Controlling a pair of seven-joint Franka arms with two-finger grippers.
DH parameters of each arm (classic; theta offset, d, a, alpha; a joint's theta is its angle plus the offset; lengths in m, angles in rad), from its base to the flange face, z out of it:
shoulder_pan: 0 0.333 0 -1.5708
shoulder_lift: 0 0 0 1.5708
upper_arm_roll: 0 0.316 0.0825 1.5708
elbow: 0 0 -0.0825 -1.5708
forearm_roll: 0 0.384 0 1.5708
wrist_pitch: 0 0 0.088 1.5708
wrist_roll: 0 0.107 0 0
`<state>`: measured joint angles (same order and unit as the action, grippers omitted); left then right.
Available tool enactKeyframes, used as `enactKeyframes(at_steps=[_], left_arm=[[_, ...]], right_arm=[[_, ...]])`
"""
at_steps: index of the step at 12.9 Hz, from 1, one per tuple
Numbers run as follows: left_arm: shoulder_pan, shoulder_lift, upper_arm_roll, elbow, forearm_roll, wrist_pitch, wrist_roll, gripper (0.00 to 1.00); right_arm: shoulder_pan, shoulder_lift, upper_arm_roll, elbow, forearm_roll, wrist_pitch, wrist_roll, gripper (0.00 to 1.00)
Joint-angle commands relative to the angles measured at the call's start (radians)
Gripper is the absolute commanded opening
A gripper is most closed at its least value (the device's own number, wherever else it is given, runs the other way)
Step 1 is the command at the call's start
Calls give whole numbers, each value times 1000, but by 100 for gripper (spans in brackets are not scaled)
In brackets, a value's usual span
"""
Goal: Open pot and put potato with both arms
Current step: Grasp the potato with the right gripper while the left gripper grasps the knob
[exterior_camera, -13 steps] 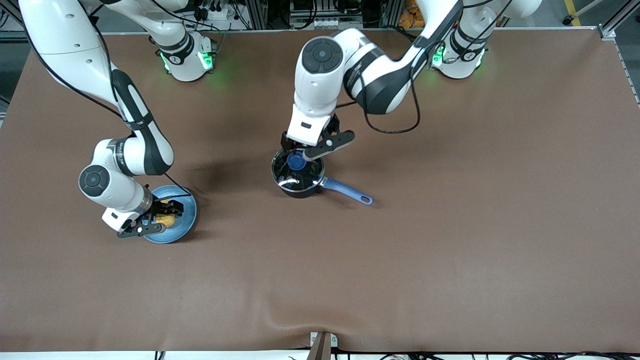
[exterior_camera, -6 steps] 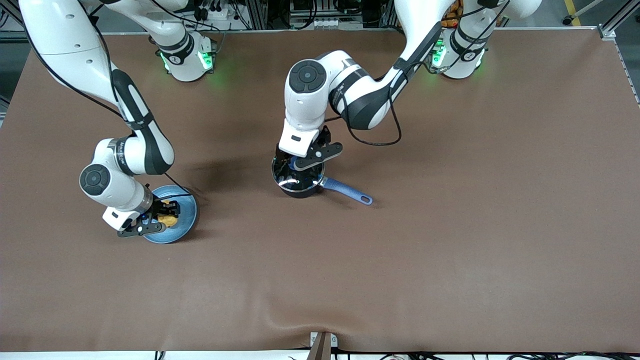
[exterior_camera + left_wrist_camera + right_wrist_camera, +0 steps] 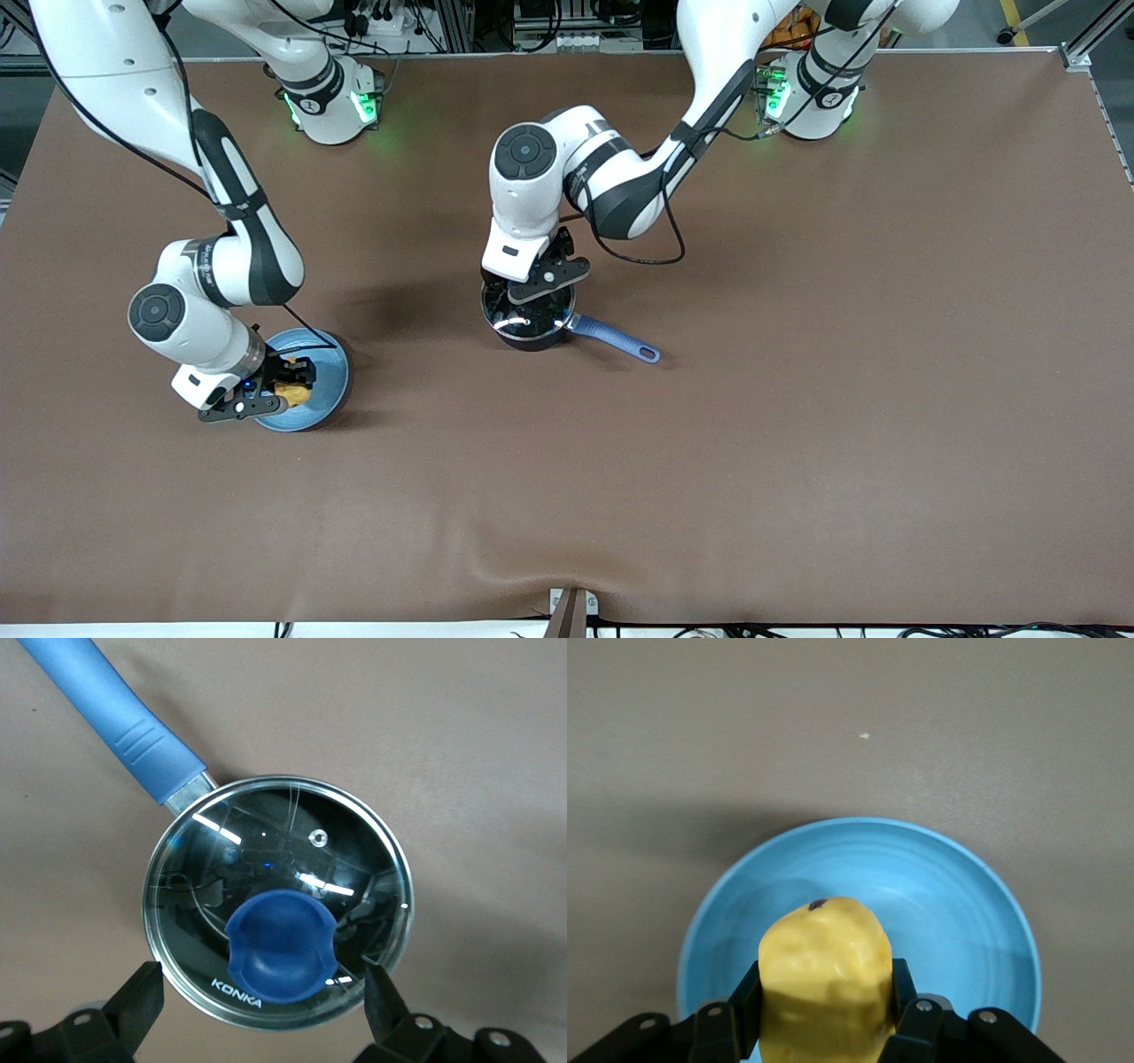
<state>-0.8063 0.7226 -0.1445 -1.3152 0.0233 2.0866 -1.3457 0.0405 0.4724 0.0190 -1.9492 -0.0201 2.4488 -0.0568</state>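
Note:
My left gripper needs to lower its fingers first. They are above the blue knob, so they would miss it if they closed now.
The black pot (image 3: pixel 530 326) stands mid-table with its glass lid (image 3: pixel 292 859) on, its blue handle (image 3: pixel 616 341) pointing toward the left arm's end. My left gripper (image 3: pixel 524 289) hangs over the lid, open, its fingers (image 3: pixel 142 988) wide on either side of the blue knob (image 3: pixel 282 943) and apart from it. In the front view the gripper hides the knob. The yellow potato (image 3: pixel 824 961) is over the blue plate (image 3: pixel 326 377), and my right gripper (image 3: pixel 824 997) is shut on it. From the front, the potato (image 3: pixel 292 391) shows between the black fingers.
The blue plate (image 3: pixel 948 895) lies at the right arm's end of the table, nearer to the front camera than the pot. Brown cloth covers the whole table, with a slight wrinkle at its near edge (image 3: pixel 567 576).
My right gripper has shut on the potato over the plate. The left arm has come down over the pot, so its open gripper now covers the lid's knob in the front view.

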Motion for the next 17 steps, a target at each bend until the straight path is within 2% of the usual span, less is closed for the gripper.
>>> enactKeyframes(at_steps=[1, 5, 7, 9, 12, 17], left_arm=[[-17, 35, 10, 34, 26, 6, -26, 100], [-16, 49, 11, 36, 26, 32, -26, 100], [-16, 52, 20, 37, 26, 33, -23, 100], [-34, 55, 49, 36, 26, 50, -6, 100], [-36, 72, 51, 36, 26, 96, -21, 100], [-37, 72, 52, 36, 24, 96, -30, 100]], right_arm=[[24, -54, 42, 13, 3, -88, 125, 0], [44, -66, 133, 27, 3, -94, 325, 0], [71, -66, 159, 45, 3, -94, 400, 0], [119, -66, 159, 58, 2, -94, 426, 0], [159, -64, 164, 85, 3, -94, 466, 0], [167, -64, 162, 90, 2, -94, 465, 0]])
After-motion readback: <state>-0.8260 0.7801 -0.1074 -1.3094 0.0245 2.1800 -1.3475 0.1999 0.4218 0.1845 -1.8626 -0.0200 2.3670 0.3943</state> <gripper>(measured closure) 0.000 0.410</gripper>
